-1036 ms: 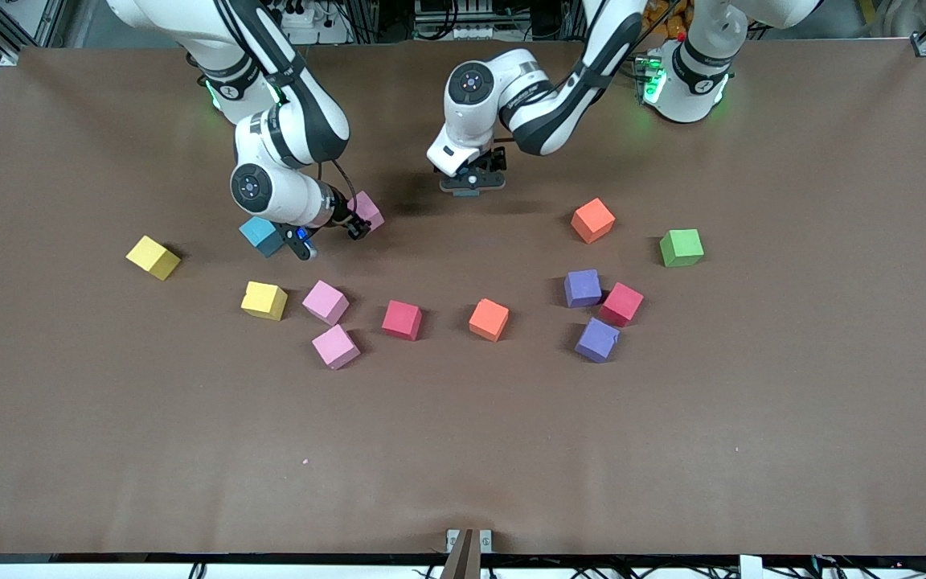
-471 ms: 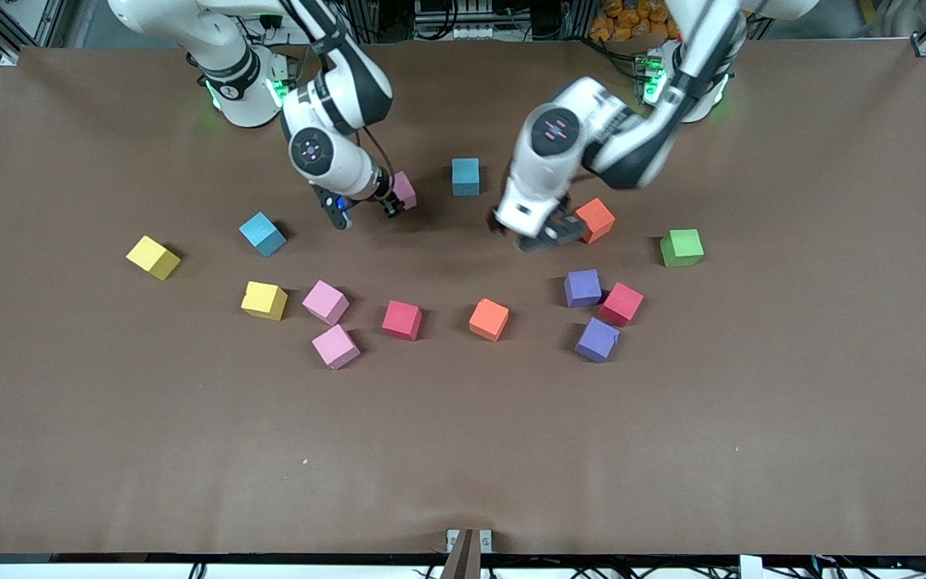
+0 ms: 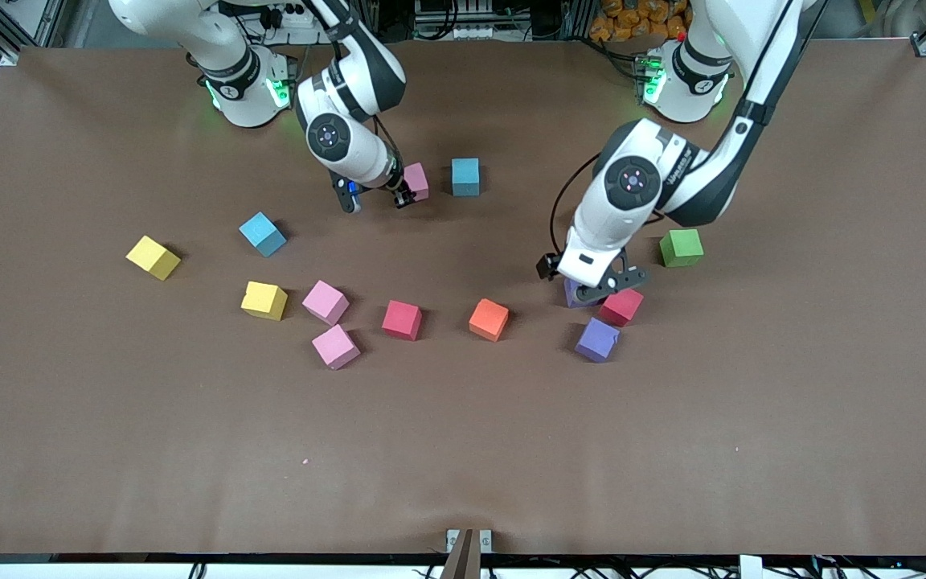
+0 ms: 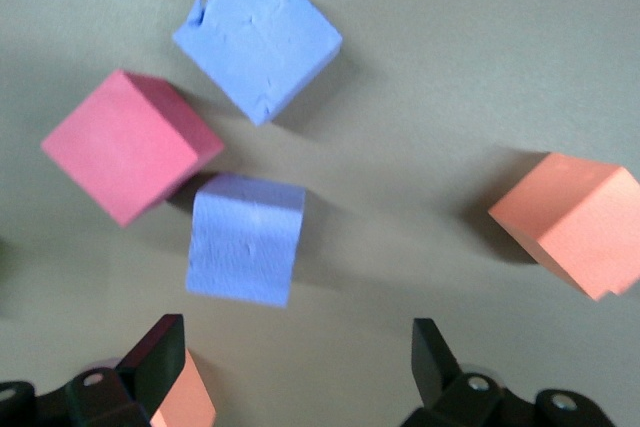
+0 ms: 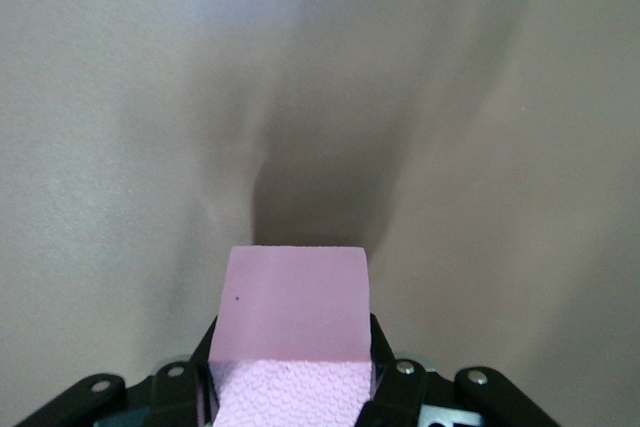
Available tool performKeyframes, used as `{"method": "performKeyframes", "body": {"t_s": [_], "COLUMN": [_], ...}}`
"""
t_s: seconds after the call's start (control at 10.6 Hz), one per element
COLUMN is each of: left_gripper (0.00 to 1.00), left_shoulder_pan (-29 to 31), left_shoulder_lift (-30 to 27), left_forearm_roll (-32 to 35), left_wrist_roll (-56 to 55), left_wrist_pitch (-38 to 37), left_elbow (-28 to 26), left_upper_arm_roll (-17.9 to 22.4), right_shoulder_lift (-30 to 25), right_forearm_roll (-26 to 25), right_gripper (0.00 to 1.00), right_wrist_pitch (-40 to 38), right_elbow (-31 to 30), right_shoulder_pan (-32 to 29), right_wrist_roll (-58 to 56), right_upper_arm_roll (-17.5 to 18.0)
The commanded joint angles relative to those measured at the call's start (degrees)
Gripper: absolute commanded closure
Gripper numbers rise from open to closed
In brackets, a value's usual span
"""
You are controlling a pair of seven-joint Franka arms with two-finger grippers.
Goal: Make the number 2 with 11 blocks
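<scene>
The left gripper grips the purple cube by its opposite sides next, to extend the number 2 beside the teal-blue cube.
My right gripper is shut on a pink cube, held low beside a teal-blue cube near the robots' bases; the pink cube shows at the bottom middle of the right wrist view. My left gripper is open and empty over a purple cube that touches a red cube. The left wrist view shows that purple cube, the red one, another purple cube, an orange cube and an orange corner by one finger.
Loose on the table lie a purple cube, an orange cube, a red cube, two pink cubes, two yellow cubes, a blue cube and a green cube.
The left gripper left the teal-blue cube on the table and swung past the orange cube to over the purple and red cubes. The right gripper carried the pink cube toward the teal-blue cube.
</scene>
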Motion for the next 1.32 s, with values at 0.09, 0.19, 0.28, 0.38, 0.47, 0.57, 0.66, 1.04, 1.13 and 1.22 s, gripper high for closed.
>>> {"method": "performKeyframes", "body": {"t_s": [0.09, 0.19, 0.28, 0.38, 0.47, 0.57, 0.66, 1.04, 1.13, 1.22], "left_gripper": [0.00, 0.00, 0.00, 0.00, 0.00, 0.00, 0.00, 0.00, 0.00, 0.00], "left_shoulder_pan": [0.48, 0.48, 0.48, 0.05, -0.30, -0.39, -0.48, -0.74, -0.83, -1.27], "left_shoulder_lift": [5.10, 5.37, 5.46, 5.98, 6.42, 6.69, 6.61, 6.69, 6.87, 7.56], "left_forearm_roll": [1.61, 1.61, 1.61, 1.61, 1.61, 1.61, 1.61, 1.61, 1.61, 1.61], "left_wrist_roll": [7.06, 9.52, 10.59, 10.52, 10.51, 10.43, 10.25, 9.90, 9.90, 9.64], "left_wrist_pitch": [-0.68, -0.68, -0.68, -0.68, -0.68, -0.68, -0.68, -0.77, -0.77, -0.68], "left_elbow": [4.21, 4.13, 4.13, 4.13, 4.13, 3.95, 3.52, 2.46, 2.37, 2.37], "left_upper_arm_roll": [2.21, 3.34, 3.53, 3.53, 3.53, 3.53, 3.53, 3.53, 3.53, 3.53], "right_shoulder_lift": [-0.94, -0.76, -0.06, 0.55, 0.73, 1.34, 1.52, 2.58, 2.67, 3.36], "right_forearm_roll": [6.85, 9.49, 10.21, 10.83, 11.01, 11.88, 14.06, 17.24, 18.47, 19.35], "right_gripper": [0.83, 0.83, 0.82, 0.82, 0.81, 0.80, 0.79, 0.74, 0.73, 0.71], "right_wrist_pitch": [5.07, 8.50, 10.10, 10.63, 10.90, 11.34, 13.60, 15.38, 16.34, 17.40], "right_elbow": [-2.28, -3.07, -3.25, -3.25, -3.25, -3.25, -3.25, -3.34, -3.34, -3.34], "right_shoulder_pan": [1.79, 2.76, 3.73, 4.26, 4.44, 4.79, 6.36, 7.78, 8.83, 9.79], "right_wrist_roll": [0.88, 0.88, 0.79, 0.79, 0.79, 0.79, 0.70, 0.70, 0.62, 0.61], "right_upper_arm_roll": [-0.19, -0.19, -0.19, -0.19, -0.19, -0.19, -0.19, -0.19, -0.19, -0.19]}}
